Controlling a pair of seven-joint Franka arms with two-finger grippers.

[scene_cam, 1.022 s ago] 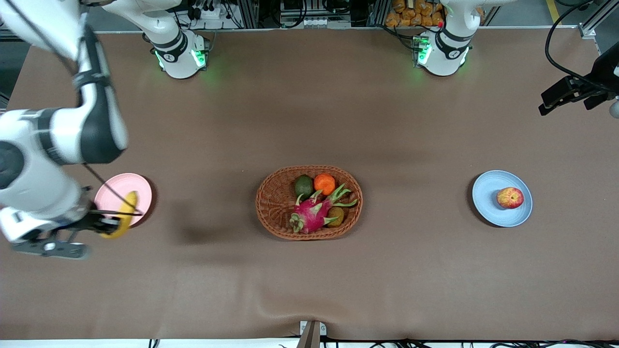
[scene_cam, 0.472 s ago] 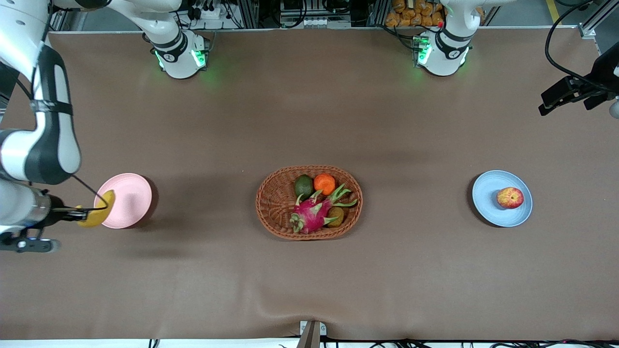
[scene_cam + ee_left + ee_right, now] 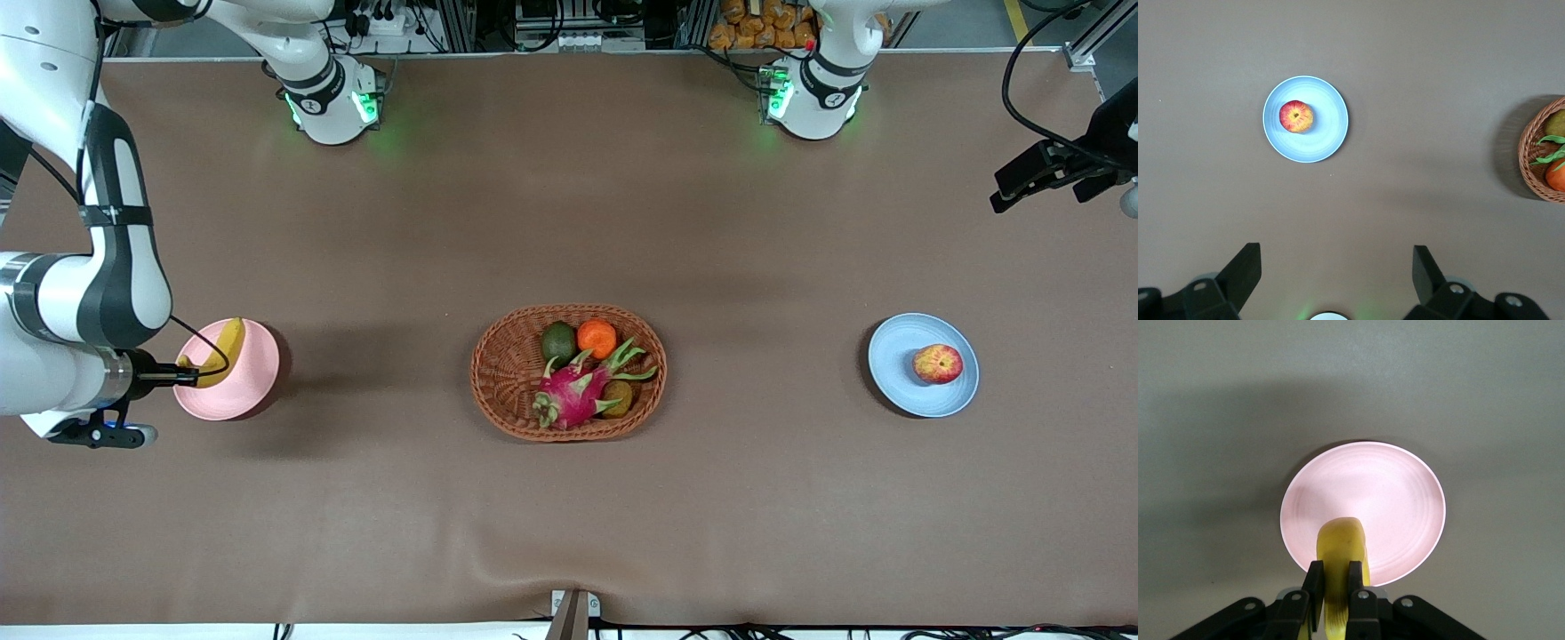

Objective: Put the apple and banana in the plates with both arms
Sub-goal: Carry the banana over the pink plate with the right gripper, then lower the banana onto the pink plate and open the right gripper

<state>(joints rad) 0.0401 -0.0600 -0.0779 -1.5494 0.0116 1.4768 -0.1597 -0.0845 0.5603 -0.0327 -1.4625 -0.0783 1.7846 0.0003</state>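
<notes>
The banana [image 3: 223,347] lies across the pink plate [image 3: 249,384], inside the plate's rim in the front view, so my right gripper needs to let go of it now.
My right gripper [image 3: 190,374] is shut on the yellow banana [image 3: 223,347] and holds it over the pale pink plate [image 3: 249,384], at the right arm's end of the table. In the right wrist view the fingers [image 3: 1315,583] clamp the banana [image 3: 1341,540] above the pink plate [image 3: 1395,493]. The red apple [image 3: 938,364] lies in the light blue plate [image 3: 896,356] at the left arm's end. My left gripper [image 3: 1005,197] waits high above the table's edge, open and empty [image 3: 1335,267]. The left wrist view shows the apple [image 3: 1296,117] on the blue plate [image 3: 1330,137].
An oval wicker basket [image 3: 485,373] stands mid-table between the plates, holding a dragon fruit [image 3: 573,396], an orange [image 3: 597,338] and an avocado [image 3: 558,342]. Its rim shows in the left wrist view [image 3: 1527,150]. The brown cloth has a ridge near the front edge.
My right gripper swung the banana out toward the right arm's end, then back over the pink plate, farther from the front camera than before. The left arm has not moved.
</notes>
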